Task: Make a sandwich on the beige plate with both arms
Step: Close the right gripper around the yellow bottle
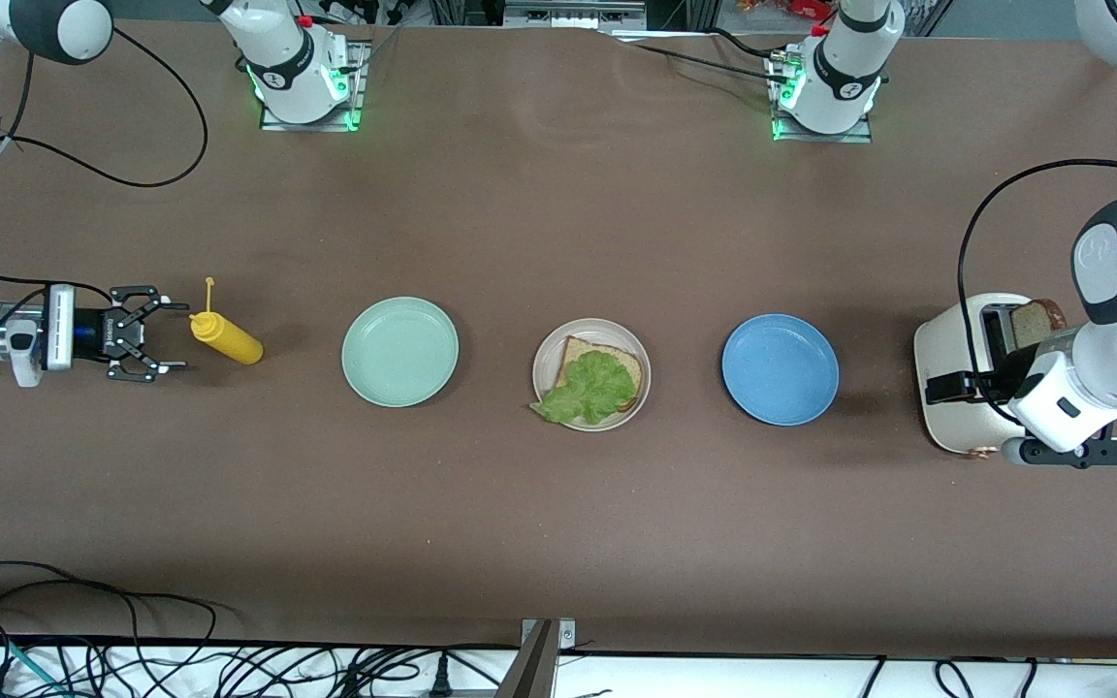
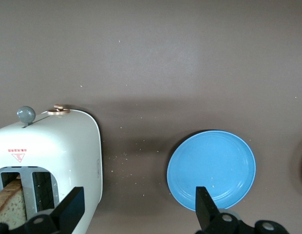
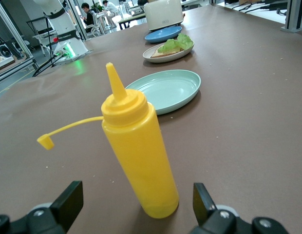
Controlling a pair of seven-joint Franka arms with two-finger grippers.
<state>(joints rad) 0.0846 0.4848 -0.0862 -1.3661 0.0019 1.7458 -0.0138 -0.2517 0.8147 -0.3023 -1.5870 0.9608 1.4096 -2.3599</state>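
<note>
I will next grab the yellow bottle with my right gripper by its straight-sided lower body [image 3: 155, 187], because the yellow bottle slopes into a thin spout [image 3: 116, 82] and its cap dangles beside it.
The beige plate [image 1: 546, 363] lies mid-table between two other plates. On it rests one bread slice [image 1: 609, 351] with a green lettuce leaf [image 1: 590, 388] on top; the same plate [image 3: 156, 55] and lettuce [image 3: 178, 44] show in the right wrist view. A second bread slice [image 1: 1039, 320] stands in a toaster slot [image 2: 9, 202]. My left gripper [image 2: 140, 207] hangs open and holds nothing, over the table between toaster and blue plate. My right gripper [image 1: 156, 334] is low at the right arm's end, open, its fingers just short of an upright yellow bottle [image 3: 139, 151].
A cream toaster [image 1: 956, 378] stands at the left arm's end. The blue plate [image 1: 780, 368] lies between it and the beige plate. The mint-green plate [image 1: 399, 351] lies between the beige plate and the yellow bottle [image 1: 226, 336], whose cap hangs off on its tether.
</note>
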